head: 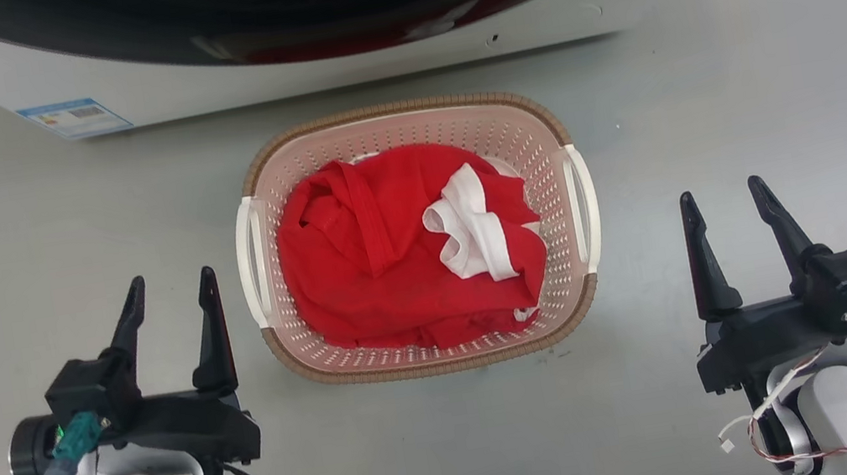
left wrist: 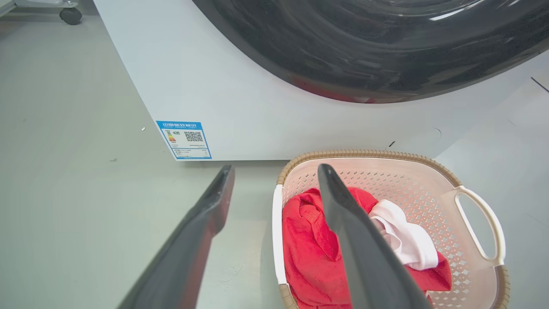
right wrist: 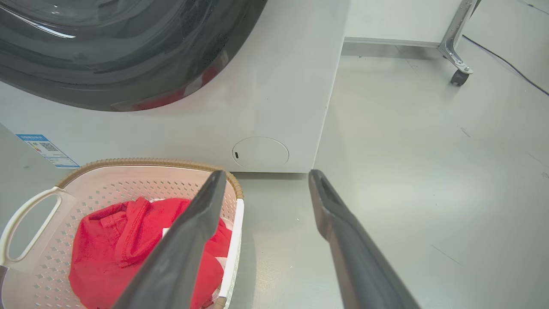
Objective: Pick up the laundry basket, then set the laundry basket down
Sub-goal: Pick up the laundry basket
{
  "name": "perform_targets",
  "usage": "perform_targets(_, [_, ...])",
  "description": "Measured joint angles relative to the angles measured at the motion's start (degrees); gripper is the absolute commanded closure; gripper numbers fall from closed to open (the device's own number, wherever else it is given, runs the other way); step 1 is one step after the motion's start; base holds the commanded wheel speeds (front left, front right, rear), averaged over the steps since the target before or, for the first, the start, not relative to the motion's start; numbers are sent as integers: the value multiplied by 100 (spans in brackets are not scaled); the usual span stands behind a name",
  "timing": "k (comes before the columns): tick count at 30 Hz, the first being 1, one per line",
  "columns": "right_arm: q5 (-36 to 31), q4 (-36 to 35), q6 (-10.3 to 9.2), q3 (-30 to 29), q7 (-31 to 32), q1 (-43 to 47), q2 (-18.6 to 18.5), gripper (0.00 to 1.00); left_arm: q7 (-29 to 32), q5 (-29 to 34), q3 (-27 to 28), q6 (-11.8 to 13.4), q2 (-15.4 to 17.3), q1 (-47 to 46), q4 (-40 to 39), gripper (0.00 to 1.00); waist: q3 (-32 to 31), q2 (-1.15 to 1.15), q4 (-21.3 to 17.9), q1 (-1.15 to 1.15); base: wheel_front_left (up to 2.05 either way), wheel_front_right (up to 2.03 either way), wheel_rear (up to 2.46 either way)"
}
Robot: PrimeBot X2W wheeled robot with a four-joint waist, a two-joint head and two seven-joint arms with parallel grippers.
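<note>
The basket needs to stay level, as loose red and white clothes (head: 392,251) fill it, so the left gripper should next grip the basket by its white side handle (head: 248,265).
The laundry basket (head: 536,141) stands on the grey floor in front of the washing machine, cream-pink with perforated walls, a brown woven-look rim and white side handles. Red and white clothes (head: 392,251) fill it. My left gripper (head: 170,279) is open, low and to the left of the basket, clear of its left handle (head: 250,258). On the other side my right gripper (head: 720,190) is open too, apart from the right handle (head: 585,203). The left wrist view looks over the basket (left wrist: 407,180) past the open left gripper (left wrist: 274,169). The right wrist view has the basket (right wrist: 128,178) left of the open right gripper (right wrist: 266,174).
A white washing machine (head: 330,74) with a dark round door stands right behind the basket, a blue label (head: 73,119) on its lower left. A wheeled frame's caster (right wrist: 459,77) shows far right. Bare grey floor (head: 790,86) lies on both sides of the basket.
</note>
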Motion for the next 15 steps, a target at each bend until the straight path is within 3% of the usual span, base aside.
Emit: perform_targets(15, [-7, 494, -5, 31, -15, -993, 116, 0, 160, -93, 1, -339, 38, -1217, 654, 0, 1270, 0, -25, 0, 0, 0, 0])
